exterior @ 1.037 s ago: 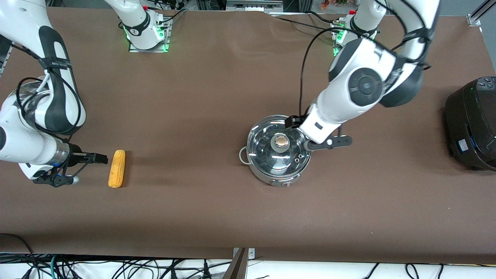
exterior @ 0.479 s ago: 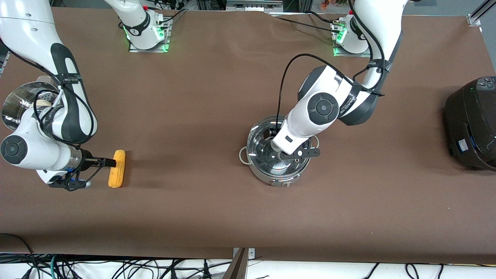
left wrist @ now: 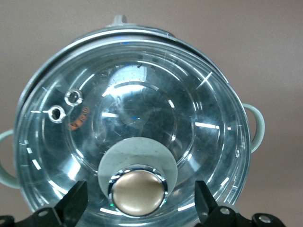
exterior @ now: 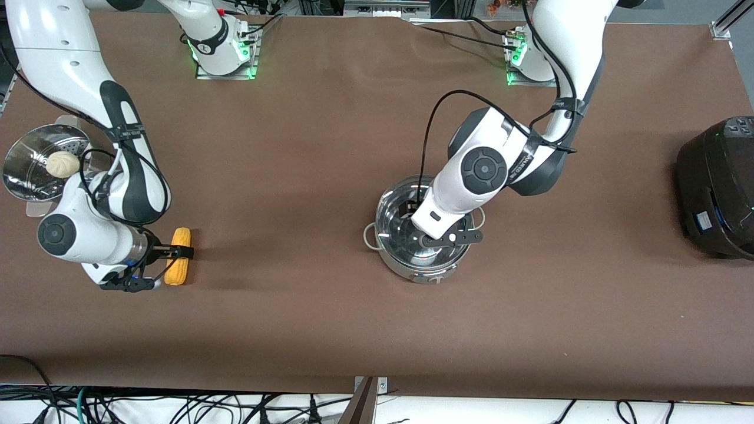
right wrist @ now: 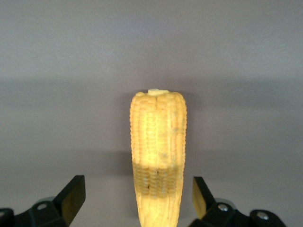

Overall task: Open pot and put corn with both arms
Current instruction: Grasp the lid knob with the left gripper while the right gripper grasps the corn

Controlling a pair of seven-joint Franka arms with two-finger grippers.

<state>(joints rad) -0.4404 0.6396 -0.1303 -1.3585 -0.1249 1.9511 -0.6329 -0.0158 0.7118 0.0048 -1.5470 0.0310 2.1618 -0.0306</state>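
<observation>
The left gripper's fingers are on either side of the tan knob [left wrist: 138, 191], level with the knob, so the left gripper is ready to close on it now.
The steel pot [exterior: 393, 254] stands mid-table with its glass lid [left wrist: 142, 104] on. My left gripper [left wrist: 140, 208] is open and low over the lid, one finger on each side of the tan knob [left wrist: 138, 191] with a gap on both sides. In the front view the left hand covers the knob. The yellow corn [exterior: 175, 273] lies on the table toward the right arm's end. My right gripper [exterior: 179, 253] is open and straddles the corn [right wrist: 158, 151]. Its fingers [right wrist: 73, 196] stand apart from the cob on both sides.
A steel steamer pan [exterior: 23, 171] with a white bun [exterior: 62, 164] sits at the right arm's end of the table. A big black appliance [exterior: 716, 188] stands at the left arm's end. Brown tabletop lies between the corn and the pot.
My left hand has moved over the lid and down, now covering the knob in the front view. My right gripper has slid right from beside the corn to straddle it.
</observation>
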